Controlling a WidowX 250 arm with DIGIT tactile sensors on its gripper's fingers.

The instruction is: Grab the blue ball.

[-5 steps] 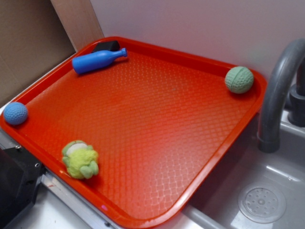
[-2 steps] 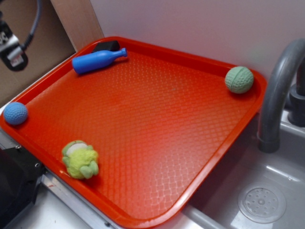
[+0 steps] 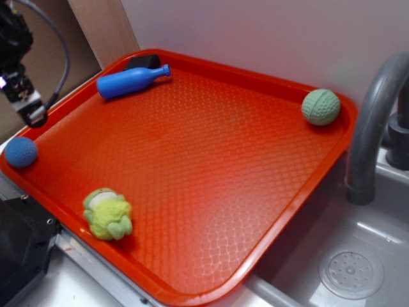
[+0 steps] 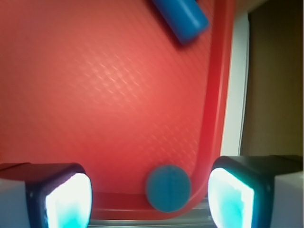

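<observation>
The blue ball [image 3: 20,152] needs to be grabbed by its dimpled round sides next, so my gripper can pick it from the red tray.
The blue ball [image 3: 20,152] is small and dimpled and lies in the left corner of the red tray [image 3: 223,166], against the rim. My gripper [image 3: 32,114] hangs above and slightly behind it at the far left, clear of the ball. In the wrist view the blue ball [image 4: 167,188] shows far below, between the two lit fingers and nearer the right one. The gripper [image 4: 149,199] is open and holds nothing.
A blue toy bottle [image 3: 131,80] lies at the tray's back left, with a black item [image 3: 142,62] behind it. A pale green ball [image 3: 321,107] sits in the right corner, a green-yellow plush toy [image 3: 107,214] near the front. A grey faucet [image 3: 370,128] and sink [image 3: 358,256] stand on the right.
My gripper has come into the exterior view from the upper left and moved down toward the blue ball's corner. The objects on the tray have not moved.
</observation>
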